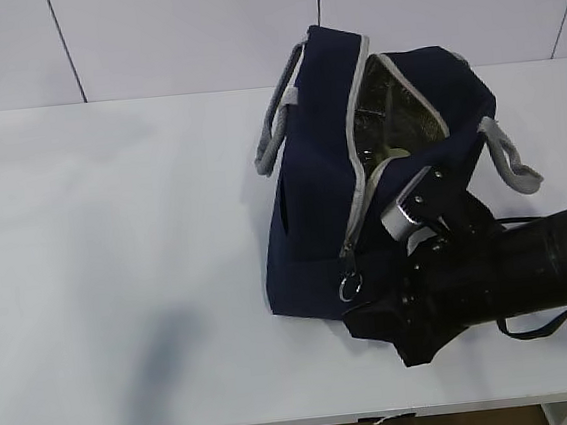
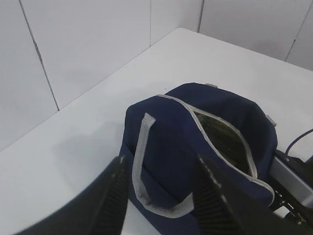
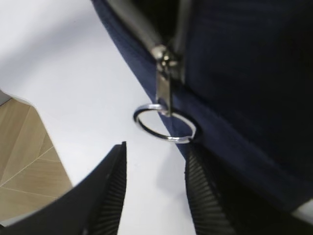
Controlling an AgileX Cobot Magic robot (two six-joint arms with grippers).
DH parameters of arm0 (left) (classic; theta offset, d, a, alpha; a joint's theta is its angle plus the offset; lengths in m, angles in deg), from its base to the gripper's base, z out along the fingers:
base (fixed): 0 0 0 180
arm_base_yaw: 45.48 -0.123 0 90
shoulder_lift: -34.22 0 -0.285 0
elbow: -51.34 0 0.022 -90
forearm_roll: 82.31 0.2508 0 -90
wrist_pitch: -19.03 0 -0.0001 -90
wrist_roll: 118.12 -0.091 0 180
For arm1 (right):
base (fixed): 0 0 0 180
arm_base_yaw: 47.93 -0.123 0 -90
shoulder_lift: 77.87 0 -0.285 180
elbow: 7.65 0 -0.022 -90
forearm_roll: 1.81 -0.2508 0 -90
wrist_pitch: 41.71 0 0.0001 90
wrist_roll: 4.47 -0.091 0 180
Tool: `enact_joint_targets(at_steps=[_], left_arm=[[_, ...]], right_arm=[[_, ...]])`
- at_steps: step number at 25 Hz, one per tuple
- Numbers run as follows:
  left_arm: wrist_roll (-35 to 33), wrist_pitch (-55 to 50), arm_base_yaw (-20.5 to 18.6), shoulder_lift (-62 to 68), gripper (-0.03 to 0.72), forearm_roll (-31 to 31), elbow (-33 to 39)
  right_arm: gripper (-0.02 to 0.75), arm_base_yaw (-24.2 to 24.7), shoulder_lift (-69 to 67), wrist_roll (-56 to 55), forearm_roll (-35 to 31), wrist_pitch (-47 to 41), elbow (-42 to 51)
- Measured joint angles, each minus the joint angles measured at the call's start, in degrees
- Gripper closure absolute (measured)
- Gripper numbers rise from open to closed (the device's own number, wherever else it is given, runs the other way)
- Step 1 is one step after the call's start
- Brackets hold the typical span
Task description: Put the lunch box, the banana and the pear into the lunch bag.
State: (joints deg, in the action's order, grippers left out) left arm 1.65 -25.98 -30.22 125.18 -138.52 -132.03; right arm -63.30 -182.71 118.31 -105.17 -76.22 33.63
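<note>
I will next grab the zipper by its ring pull (image 1: pixel 350 286) with my right gripper, to zip the lunch bag (image 1: pixel 312 200) shut over the packed food.
The navy lunch bag (image 1: pixel 312 200) stands on the white table with its top zipper open and silver lining showing. A pale green edge inside it (image 1: pixel 390 154) looks like the lunch box lid. The banana and the pear are out of view. My right gripper (image 3: pixel 155 149) is open at the bag's near end, its fingertips just below the zipper's ring pull (image 3: pixel 165 123), nothing between them. One right finger lies against the bag fabric. My left gripper (image 2: pixel 161 161) is open high up to the left of the lunch bag (image 2: pixel 195 127), holding nothing; a grey handle (image 2: pixel 142 161) shows between its fingers.
The right arm (image 1: pixel 510 271) lies across the table's right front. The table's front edge (image 1: pixel 384 419) runs close below the bag and gripper; wooden floor (image 3: pixel 24 161) shows past it. A white wall (image 1: pixel 196 30) stands behind. The bag's second grey handle (image 1: pixel 515 160) hangs right.
</note>
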Motion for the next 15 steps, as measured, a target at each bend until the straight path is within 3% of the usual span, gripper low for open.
enact_joint_targets(at_steps=[15], left_arm=[[0.0,0.0,0.0,0.0,0.361,0.0,0.0]], right_arm=[[0.410,0.0,0.8,0.5,0.0,0.4,-1.5]])
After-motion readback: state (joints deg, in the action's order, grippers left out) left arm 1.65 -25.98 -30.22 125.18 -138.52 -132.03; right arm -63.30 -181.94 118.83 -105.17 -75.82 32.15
